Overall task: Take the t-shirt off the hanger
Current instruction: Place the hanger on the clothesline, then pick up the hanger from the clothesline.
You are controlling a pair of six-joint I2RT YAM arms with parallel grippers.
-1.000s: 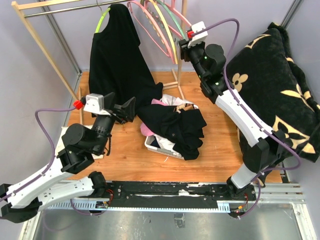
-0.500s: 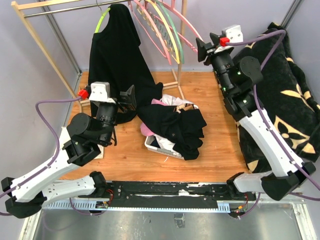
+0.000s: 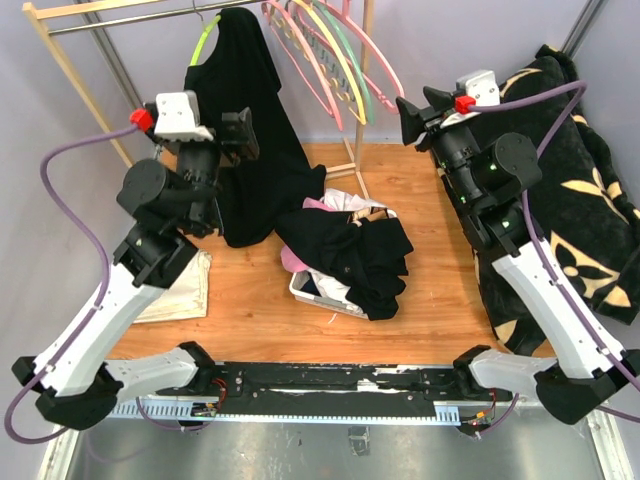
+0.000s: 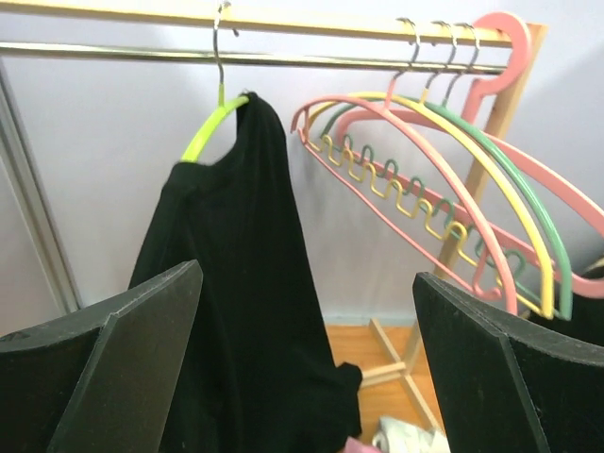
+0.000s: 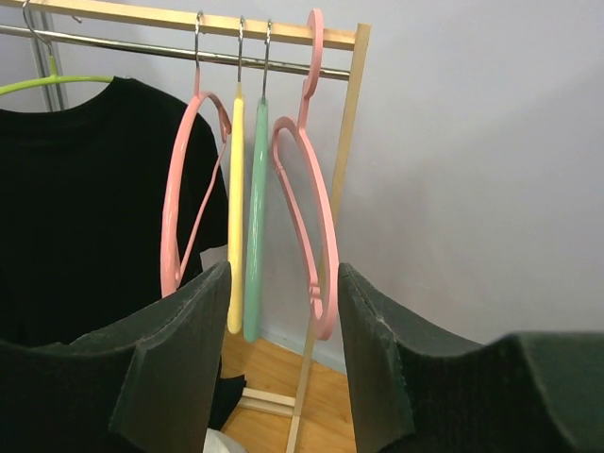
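My left gripper grabs the t-shirt's near shoulder [image 3: 197,74] [image 4: 180,177] over the lime-green hanger's arm next, which leaves the hanger's hook and neck free for unhooking and my right gripper.
A black t-shirt [image 3: 245,130] hangs from one shoulder of a lime-green hanger [image 3: 204,44] on the metal rail; its other side sags down toward the floor. In the left wrist view the t-shirt [image 4: 247,283] fills the space ahead, with the hanger [image 4: 212,127] above it. My left gripper [image 3: 238,132] is raised in front of the shirt's middle, jaws wide open [image 4: 307,377] and empty. My right gripper [image 3: 420,105] hovers to the right of the rack, open [image 5: 283,359] and holding nothing, facing the shirt [image 5: 85,189] and the hanger [image 5: 47,85] from the side.
Empty pink, yellow and green hangers [image 3: 340,60] hang at the rail's right end by the wooden rack post [image 3: 357,100]. A white basket [image 3: 310,292] heaped with dark clothes sits mid-floor. A black floral blanket [image 3: 560,170] lies right, a beige cloth [image 3: 185,290] left.
My left arm rose from near the basket up to the hanging shirt, its jaws widening. My right arm drew back to the right, away from the empty hangers, which have swung.
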